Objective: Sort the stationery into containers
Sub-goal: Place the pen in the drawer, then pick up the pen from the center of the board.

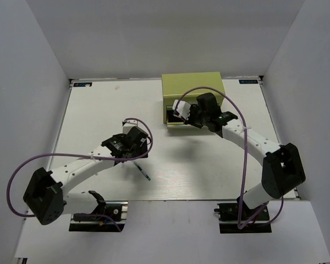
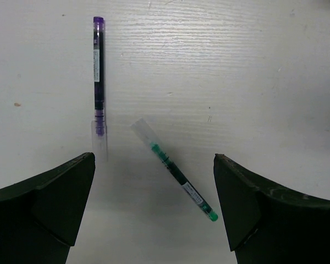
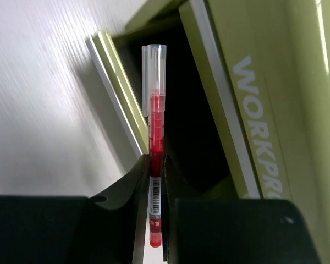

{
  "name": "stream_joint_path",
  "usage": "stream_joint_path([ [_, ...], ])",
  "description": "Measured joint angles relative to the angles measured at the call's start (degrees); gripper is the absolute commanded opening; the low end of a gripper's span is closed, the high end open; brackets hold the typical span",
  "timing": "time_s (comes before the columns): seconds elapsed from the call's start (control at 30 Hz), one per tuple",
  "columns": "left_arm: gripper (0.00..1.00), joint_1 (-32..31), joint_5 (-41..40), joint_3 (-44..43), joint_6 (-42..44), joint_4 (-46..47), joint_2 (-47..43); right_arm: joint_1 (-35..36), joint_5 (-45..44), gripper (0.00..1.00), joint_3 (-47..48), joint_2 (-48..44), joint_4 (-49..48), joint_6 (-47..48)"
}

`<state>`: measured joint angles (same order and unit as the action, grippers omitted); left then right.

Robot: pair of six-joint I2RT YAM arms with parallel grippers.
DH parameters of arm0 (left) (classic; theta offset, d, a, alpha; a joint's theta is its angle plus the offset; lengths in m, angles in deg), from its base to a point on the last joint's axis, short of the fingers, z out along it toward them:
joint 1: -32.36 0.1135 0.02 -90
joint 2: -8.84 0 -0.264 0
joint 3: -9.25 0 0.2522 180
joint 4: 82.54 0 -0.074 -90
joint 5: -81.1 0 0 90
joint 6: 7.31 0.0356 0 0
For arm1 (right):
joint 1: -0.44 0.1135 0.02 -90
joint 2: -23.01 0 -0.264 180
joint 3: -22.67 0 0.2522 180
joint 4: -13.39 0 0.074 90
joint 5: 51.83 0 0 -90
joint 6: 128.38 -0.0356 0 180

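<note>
My right gripper is to keep holding the red pen [image 3: 155, 121], as its uncapped end is outside and would catch on the drawer's front edge if I opened now. I should move the pen about 5 cm outward and about 4 cm down first, then let go of it in the drawer.
A green-tipped pen [image 2: 179, 179] lies slanted on the white table between my left gripper's open fingers [image 2: 55, 203]. It also shows in the top view [image 1: 144, 172]. A purple pen [image 2: 99, 77] with a clear cap lies just beyond it, to the left. My left gripper [image 1: 132, 153] is open and empty, hovering over the green pen. My right gripper [image 3: 155, 170] is shut on a red pen [image 3: 155, 121] with a clear cap, held at the dark opening of the olive-green drawer box [image 1: 192, 88]. One drawer [image 3: 118, 96] is pulled out.
The box [image 3: 264, 110] carries white lettering and stands at the table's back, right of centre. White walls enclose the table on three sides. The right arm [image 1: 247, 137] reaches diagonally across the right half.
</note>
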<state>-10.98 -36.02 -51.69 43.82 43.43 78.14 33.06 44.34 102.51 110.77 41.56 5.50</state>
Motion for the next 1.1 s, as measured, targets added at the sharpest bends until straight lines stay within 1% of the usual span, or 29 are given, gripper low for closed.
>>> stream_joint_path([
  [0.07, 0.99, 0.76, 0.72, -0.98, 0.52, 0.44, 2.56, -0.94, 0.22, 0.0, -1.99, -0.83, -1.27, 4.66],
  [0.17, 0.99, 2.49, 2.27, -1.25, 0.98, 0.92, 5.64, -2.54, 0.85, 0.0, -2.4, 0.0, -3.39, 10.69],
  [0.3, 0.99, 4.87, 4.26, -1.25, 1.2, 1.51, 8.28, -4.24, 1.57, 0.0, -1.51, 2.93, -5.22, 15.1],
  [0.47, 0.99, 7.91, 5.86, -1.31, 2.12, 1.97, 8.39, -5.75, 1.86, 0.01, -0.07, 7.39, -5.99, 19.45],
  [0.53, 0.99, 9.14, 6.43, -1.33, 2.73, 2.38, 8.39, -6.01, 2.12, 0.16, 0.22, 8.37, -5.79, 20.7],
  [0.57, 0.99, 9.66, 6.73, -1.33, 2.95, 2.58, 8.41, -6.05, 2.23, 0.3, 0.31, 8.7, -5.75, 21.14],
  [0.63, 0.99, 10.8, 7.28, -1.33, 3.48, 3.06, 8.66, -6.25, 2.49, 0.42, 0.66, 9.07, -5.53, 21.55],
  [0.67, 0.99, 11.26, 7.74, -1.46, 3.76, 3.17, 8.96, -6.25, 2.67, 0.56, 0.81, 9.09, -5.42, 21.86],
  [0.77, 0.99, 12.39, 8.83, -1.81, 4.44, 3.91, 10.38, -6.34, 3.34, 0.57, 1.53, 9.07, -5.11, 22.18],
  [0.87, 0.94, 13.05, 10.12, -2.03, 4.96, 4.87, 11.54, -6.67, 5.05, 0.57, 1.75, 8.11, -3.87, 21.73],
  [0.97, 0.88, 13.75, 11.39, -2.08, 5.44, 5.79, 12.61, -7.34, 8.24, 0.57, 1.73, 5.01, -1.31, 20.48],
  [1.0, 0.88, 13.99, 11.74, -2.08, 5.51, 6.08, 13.03, -7.58, 9.51, 0.56, 1.68, 3.48, -0.63, 19.78],
  [1.03, 0.85, 14.16, 11.93, -2.14, 5.68, 6.23, 13.49, -7.78, 10.91, 0.56, 1.51, 1.77, -0.31, 19.19],
  [1.1, 0.82, 14.58, 12.22, -2.8, 5.9, 6.14, 14.73, -7.93, 13.27, 0.56, 0.94, -1.95, -0.04, 17.59],
])
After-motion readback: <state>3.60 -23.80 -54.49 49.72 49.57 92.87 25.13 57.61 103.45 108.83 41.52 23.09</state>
